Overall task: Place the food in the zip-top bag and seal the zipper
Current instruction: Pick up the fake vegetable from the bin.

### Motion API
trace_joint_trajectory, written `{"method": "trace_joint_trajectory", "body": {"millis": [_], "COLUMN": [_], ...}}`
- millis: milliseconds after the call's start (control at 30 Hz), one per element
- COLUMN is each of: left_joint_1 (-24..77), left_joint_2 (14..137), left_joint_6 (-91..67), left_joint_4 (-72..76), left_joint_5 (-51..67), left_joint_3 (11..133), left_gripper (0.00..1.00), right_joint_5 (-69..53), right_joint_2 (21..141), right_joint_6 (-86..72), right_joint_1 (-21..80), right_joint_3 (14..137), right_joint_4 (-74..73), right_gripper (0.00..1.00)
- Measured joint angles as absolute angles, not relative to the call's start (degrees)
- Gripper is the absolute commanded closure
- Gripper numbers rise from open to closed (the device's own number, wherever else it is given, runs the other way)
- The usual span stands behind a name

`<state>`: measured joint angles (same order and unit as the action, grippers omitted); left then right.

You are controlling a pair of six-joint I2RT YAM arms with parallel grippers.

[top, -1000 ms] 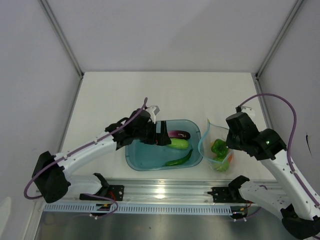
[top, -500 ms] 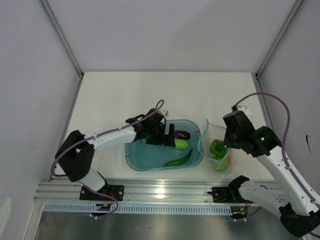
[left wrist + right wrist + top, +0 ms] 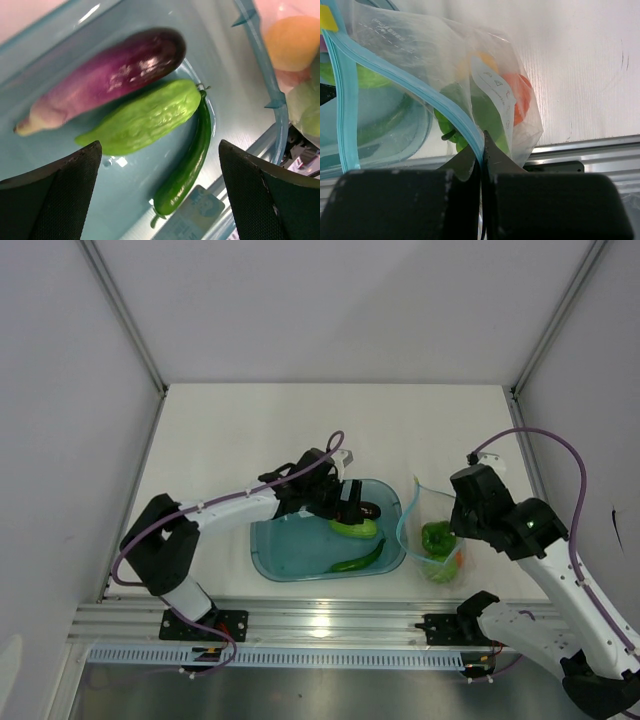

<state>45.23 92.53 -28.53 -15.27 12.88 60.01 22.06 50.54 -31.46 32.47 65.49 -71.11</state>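
My left gripper is to grip the pale green bitter gourd (image 3: 142, 117) next, across its tapered end (image 3: 109, 132), so that the stem end stays free to go into the bag first.
The purple eggplant (image 3: 110, 75), pale green bitter gourd (image 3: 142, 117) and dark green chili (image 3: 185, 170) lie in the blue tub (image 3: 280, 555). My left gripper (image 3: 160, 200) is open, hovering just above them inside the tub (image 3: 45, 45); in the top view it (image 3: 350, 508) is over the eggplant (image 3: 366, 510). My right gripper (image 3: 482, 145) is shut on the teal zipper (image 3: 405, 82) of the clear zip-top bag (image 3: 440, 55), holding its mouth up. The bag (image 3: 432, 540) holds a green bell pepper (image 3: 438, 537), an orange piece (image 3: 520, 97) and a yellow-orange fruit (image 3: 295, 40).
The bag stands just right of the tub, near the table's front edge. An aluminium rail (image 3: 330, 625) runs along the front. White walls enclose the back and sides of the table (image 3: 330, 430).
My left gripper has moved right along the tub, from its middle to above the eggplant and bitter gourd. The right gripper keeps its hold on the bag with little movement.
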Motion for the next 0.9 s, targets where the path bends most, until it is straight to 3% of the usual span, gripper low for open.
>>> {"method": "trace_joint_trajectory", "body": {"millis": [433, 900], "left_joint_1": [45.23, 46.30], "left_joint_2": [100.12, 98.96], "left_joint_6": [-21.41, -26.98], "left_joint_4": [-12.08, -8.64], "left_joint_5": [16.99, 20.45], "left_joint_3": [63.09, 55.11], "left_gripper": [0.02, 0.04], "right_joint_5": [21.76, 20.97], "right_joint_2": [49.78, 49.08], "right_joint_6": [-31.48, -31.46], "right_joint_1": [32.47, 32.47], "right_joint_3": [65.47, 65.28], "right_joint_4": [-71.13, -70.78], "right_gripper": [1.00, 1.00]}}
